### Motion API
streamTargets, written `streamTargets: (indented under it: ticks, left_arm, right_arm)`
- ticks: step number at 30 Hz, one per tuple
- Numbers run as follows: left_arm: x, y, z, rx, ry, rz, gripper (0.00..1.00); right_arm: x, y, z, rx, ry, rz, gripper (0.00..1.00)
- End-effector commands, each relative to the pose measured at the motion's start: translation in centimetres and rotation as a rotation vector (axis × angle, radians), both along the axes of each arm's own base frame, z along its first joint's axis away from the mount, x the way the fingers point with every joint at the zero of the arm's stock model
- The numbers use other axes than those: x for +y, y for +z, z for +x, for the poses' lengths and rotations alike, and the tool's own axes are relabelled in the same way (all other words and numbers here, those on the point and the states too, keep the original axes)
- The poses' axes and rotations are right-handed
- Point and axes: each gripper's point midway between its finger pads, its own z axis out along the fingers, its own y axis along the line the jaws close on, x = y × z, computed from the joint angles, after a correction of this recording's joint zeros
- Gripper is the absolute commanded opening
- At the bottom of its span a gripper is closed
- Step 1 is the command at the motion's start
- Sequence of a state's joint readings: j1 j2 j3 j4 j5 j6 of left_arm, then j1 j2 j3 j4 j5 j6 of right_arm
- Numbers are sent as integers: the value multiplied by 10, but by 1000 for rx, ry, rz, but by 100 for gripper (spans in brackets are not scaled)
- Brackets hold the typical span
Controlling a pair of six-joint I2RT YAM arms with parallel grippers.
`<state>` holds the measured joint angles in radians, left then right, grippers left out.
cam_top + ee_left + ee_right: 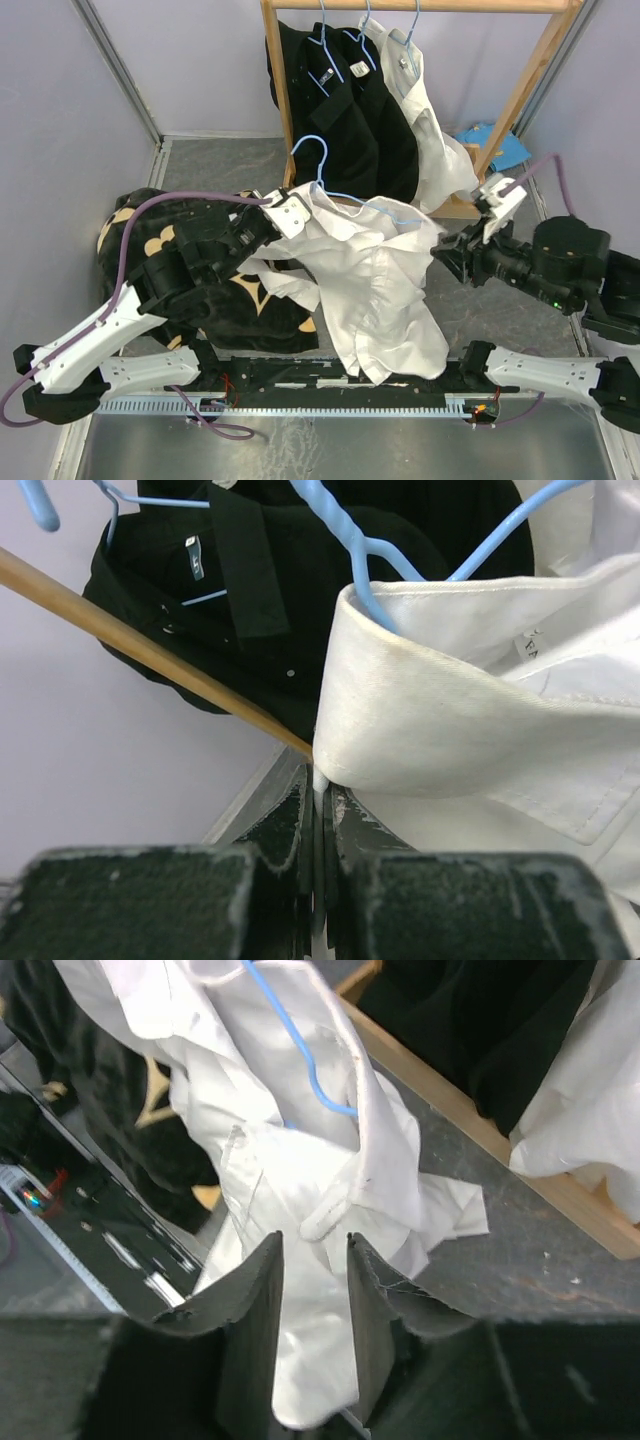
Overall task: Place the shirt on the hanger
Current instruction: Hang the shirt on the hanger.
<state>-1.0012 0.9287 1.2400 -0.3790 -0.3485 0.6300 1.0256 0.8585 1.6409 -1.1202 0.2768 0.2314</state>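
Next, my right gripper takes hold of the white shirt's open edge (427, 232) at the shirt's shoulder, below the hanger wire (376, 208), to pull the shirt over the hanger.
The white shirt (380, 290) hangs bunched in mid-table between my two grippers, its tail draping to the front edge. The light-blue wire hanger (312, 150) stands with its hook above the collar and its wire running inside the shirt. My left gripper (290, 213) is shut on the collar's edge; in the left wrist view (322, 785) the collar (450, 710) wraps over the hanger's neck (345, 540). My right gripper (443, 250) is at the shirt's right shoulder. In the right wrist view (314, 1245) its jaws stand narrowly apart with shirt fabric (300, 1160) loose between them, below the hanger wire (300, 1045).
A wooden clothes rack (530, 70) stands behind, holding black shirts (340, 110) and another white shirt (430, 130) on blue hangers. Its base rail (480, 1130) runs close behind the shirt. A black cloth with tan flowers (250, 290) lies at left. A blue item (495, 145) lies behind the rack.
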Motion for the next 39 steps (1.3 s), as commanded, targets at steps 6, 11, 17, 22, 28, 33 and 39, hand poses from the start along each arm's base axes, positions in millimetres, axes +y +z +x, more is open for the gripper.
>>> streamTargets:
  ticks: [6, 11, 17, 22, 28, 33, 39]
  left_arm:
    - [-1, 1, -7, -37, -58, 27, 3]
    - [-5, -7, -8, -24, -77, 58, 3]
    - [-5, -9, -10, -15, -90, 68, 3]
    - [-3, -9, -12, -11, -91, 68, 3]
    - [-1, -9, -13, -6, -90, 61, 3]
    - [2, -8, -15, -6, -90, 54, 3]
    - [5, -9, -15, -8, -80, 51, 3]
  right_arm:
    - [-9, 4, 8, -26, -3, -173, 65]
    - [-4, 4, 23, -51, 1, -310, 73]
    - [1, -19, 39, 13, -42, -475, 76]
    - [8, -37, 35, 83, -33, -472, 77]
    - [10, -59, 36, 123, -27, -504, 60]
    - [11, -75, 37, 148, -16, -533, 44]
    - [24, -83, 32, 175, 45, -511, 28]
